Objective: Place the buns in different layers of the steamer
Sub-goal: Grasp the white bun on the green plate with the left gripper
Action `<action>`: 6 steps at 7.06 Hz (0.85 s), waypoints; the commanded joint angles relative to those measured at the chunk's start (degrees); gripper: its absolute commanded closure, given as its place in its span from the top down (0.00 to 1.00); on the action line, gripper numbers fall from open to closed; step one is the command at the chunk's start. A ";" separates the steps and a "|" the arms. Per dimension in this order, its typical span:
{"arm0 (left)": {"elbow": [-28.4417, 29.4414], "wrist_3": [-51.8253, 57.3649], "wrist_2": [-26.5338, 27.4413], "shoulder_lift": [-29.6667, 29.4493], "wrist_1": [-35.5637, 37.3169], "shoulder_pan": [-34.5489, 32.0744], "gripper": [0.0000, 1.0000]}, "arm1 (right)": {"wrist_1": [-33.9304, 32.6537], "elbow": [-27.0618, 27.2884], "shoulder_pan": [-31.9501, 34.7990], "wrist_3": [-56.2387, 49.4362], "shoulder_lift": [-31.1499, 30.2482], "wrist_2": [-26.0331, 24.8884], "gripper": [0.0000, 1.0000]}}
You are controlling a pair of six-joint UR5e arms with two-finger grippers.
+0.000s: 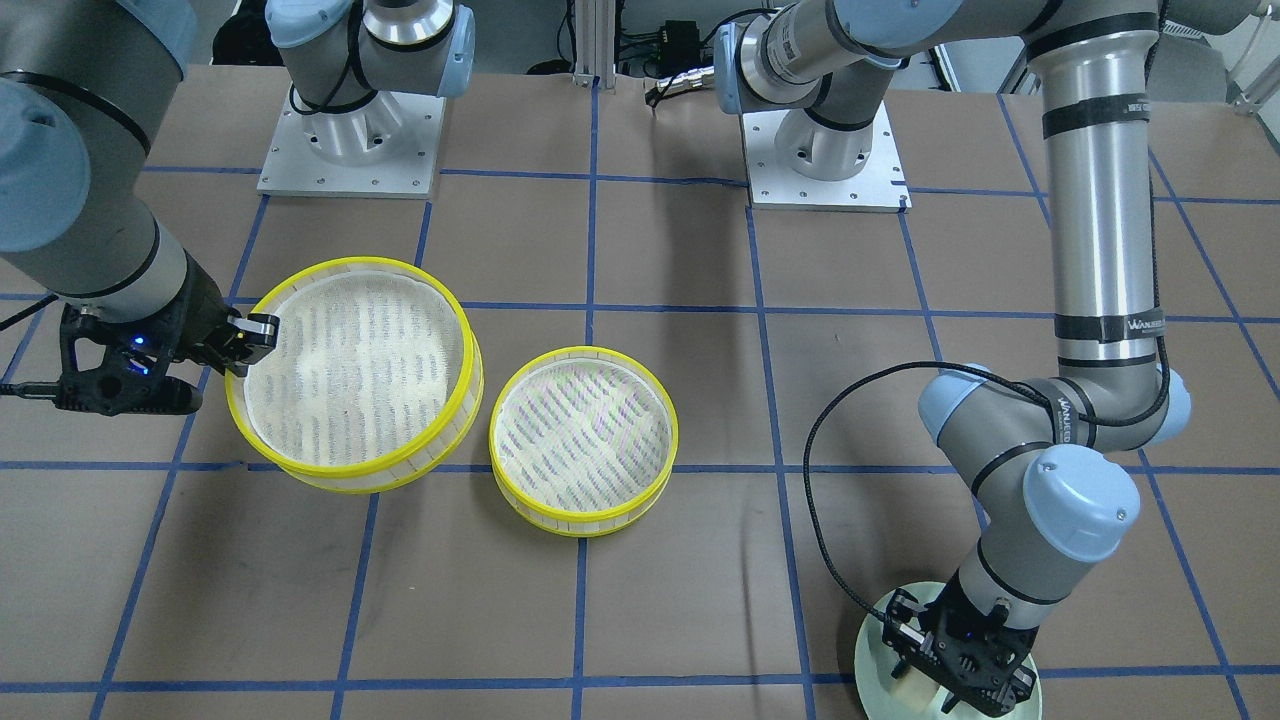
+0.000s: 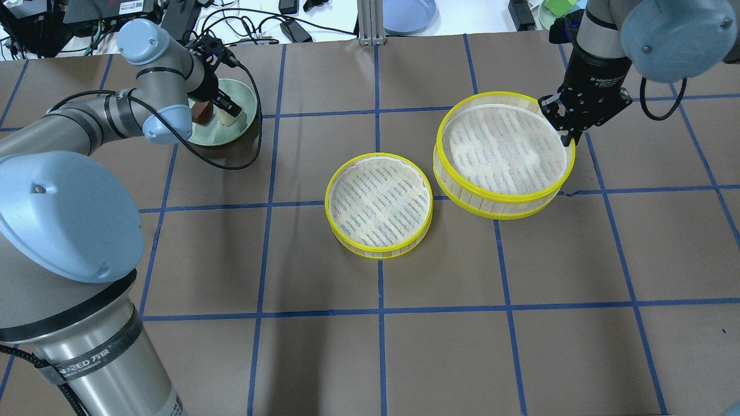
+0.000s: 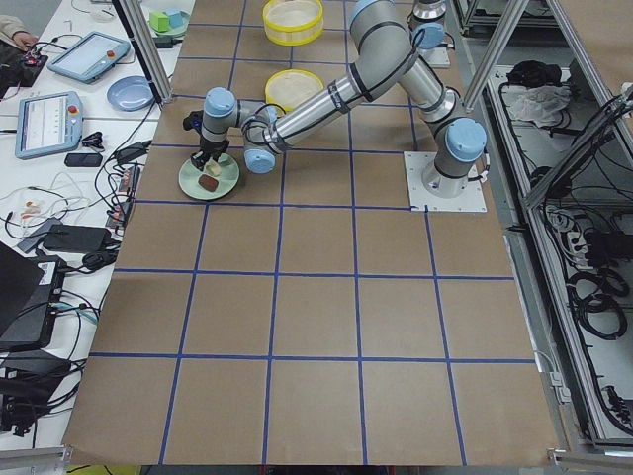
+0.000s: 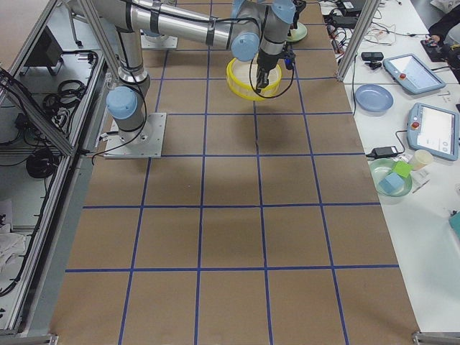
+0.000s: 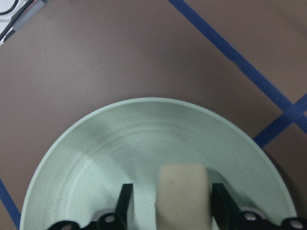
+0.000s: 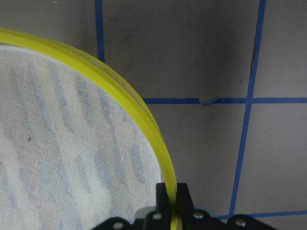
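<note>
My left gripper grabs the cream-white bun by its long sides next, to fill one layer of the steamer point(image 1: 582, 438).
My left gripper point(image 5: 172, 203) is open over the pale green plate point(image 5: 120, 139), with one finger on each side of the cream-white bun point(image 5: 184, 191). The overhead view shows the cream bun point(image 2: 229, 119) and the dark reddish-brown bun point(image 2: 200, 112) on that plate point(image 2: 245, 95). My right gripper point(image 6: 171, 196) is shut on the yellow rim point(image 6: 120, 91) of one steamer tray point(image 2: 497, 199) and holds it well above the table. The other tray point(image 2: 378, 249) sits on the table to its left. Both trays are empty.
Blue tape lines grid the brown table. A cable loops from my left wrist point(image 2: 254, 144) past the plate. The two arm bases point(image 1: 350, 150) point(image 1: 825, 155) stand on the robot's side. A blue plate point(image 2: 407, 11) and cables lie beyond the far edge.
</note>
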 commanded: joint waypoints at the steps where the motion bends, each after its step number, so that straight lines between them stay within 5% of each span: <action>1: 0.03 -0.18 -0.10 0.25 -0.09 0.04 0.00 | -0.03 0.19 -0.09 0.08 -0.06 0.01 0.00; 4: 0.11 -3.42 -2.55 3.92 -3.40 -0.05 0.00 | 0.06 0.19 -0.09 0.17 -0.06 0.01 0.00; 6: -0.15 -18.29 -2.38 8.67 -6.50 -3.28 0.00 | 0.06 0.27 0.00 0.08 -0.06 0.01 0.00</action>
